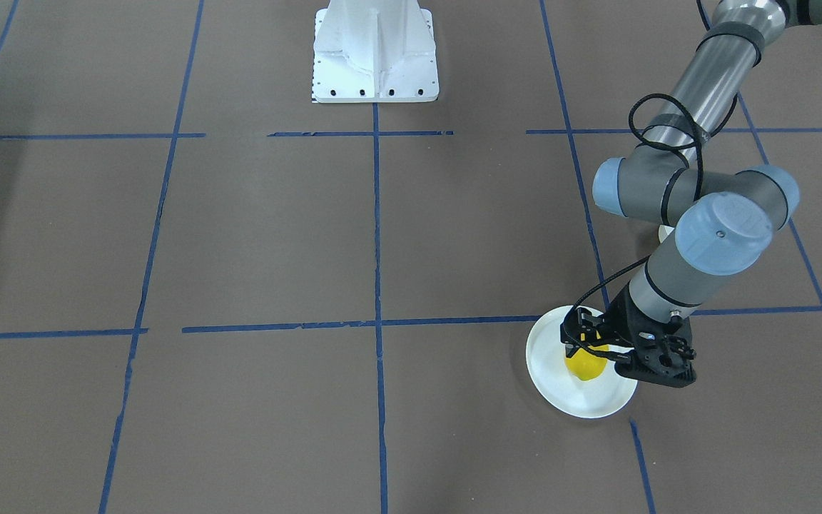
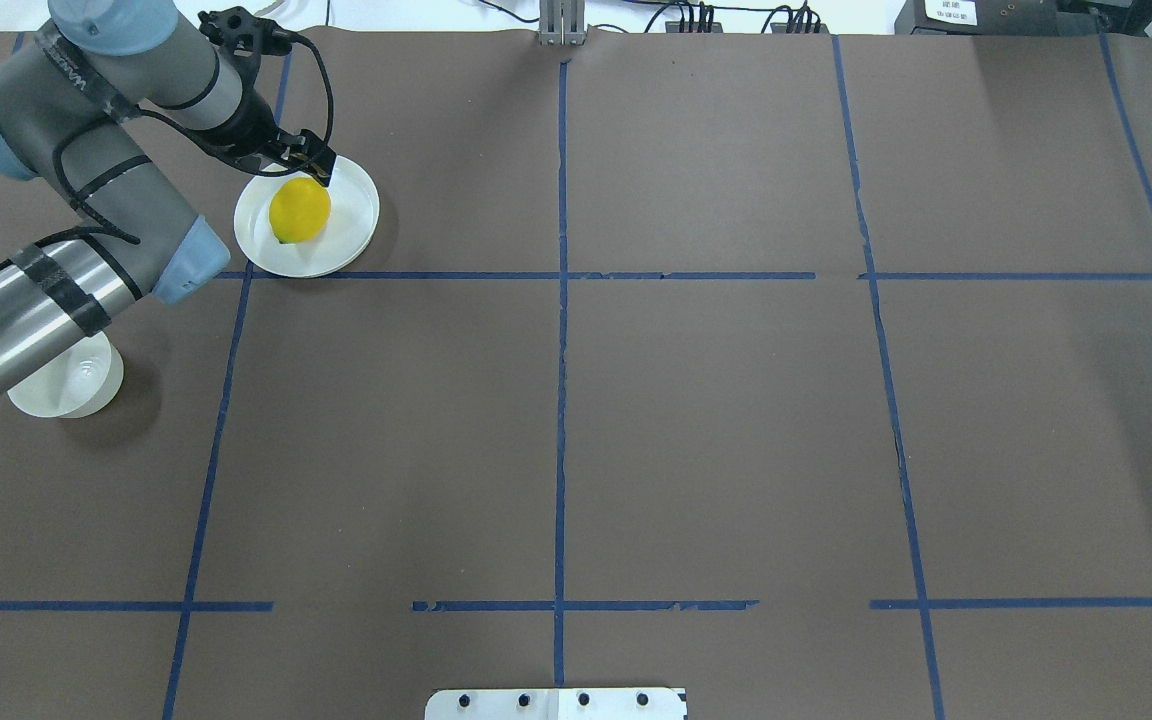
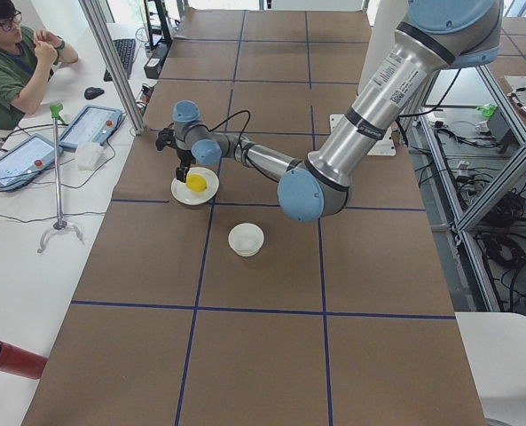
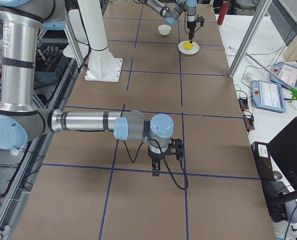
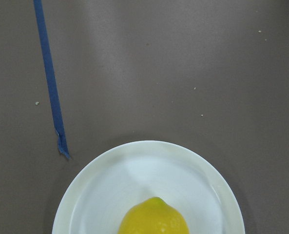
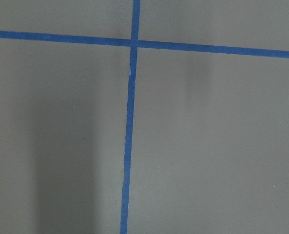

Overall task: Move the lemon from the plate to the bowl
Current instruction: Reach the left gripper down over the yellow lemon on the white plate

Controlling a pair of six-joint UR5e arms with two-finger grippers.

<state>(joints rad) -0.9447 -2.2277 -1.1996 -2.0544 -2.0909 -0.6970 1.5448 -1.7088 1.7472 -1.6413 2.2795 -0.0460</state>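
Note:
The yellow lemon will be grabbed next by its rounded body [image 1: 586, 365] with my left gripper, so I can move it from the plate [image 1: 554, 385] into the bowl.
The yellow lemon [image 2: 299, 210] lies on the flat white plate [image 2: 354, 205] at the far left of the table. My left gripper [image 2: 308, 175] stands right over the lemon's far end, jaws open and low around its top. In the front-facing view the gripper [image 1: 584, 344] covers the upper part of the lemon [image 1: 586, 365] on the plate [image 1: 554, 385]. The left wrist view shows the lemon [image 5: 154, 218] at its bottom edge, on the plate [image 5: 100, 185]. The small white bowl [image 2: 66, 388] stands nearer the robot, partly under the left arm. My right gripper [image 4: 157, 170] shows only in the right side view; I cannot tell its state.
The brown table cover carries a grid of blue tape lines [image 2: 561, 275]. The white robot base [image 1: 375, 53] stands at the table's middle edge. The right wrist view shows only bare cover and a tape crossing [image 6: 133, 44]. An operator [image 3: 10, 62] sits beyond the far edge.

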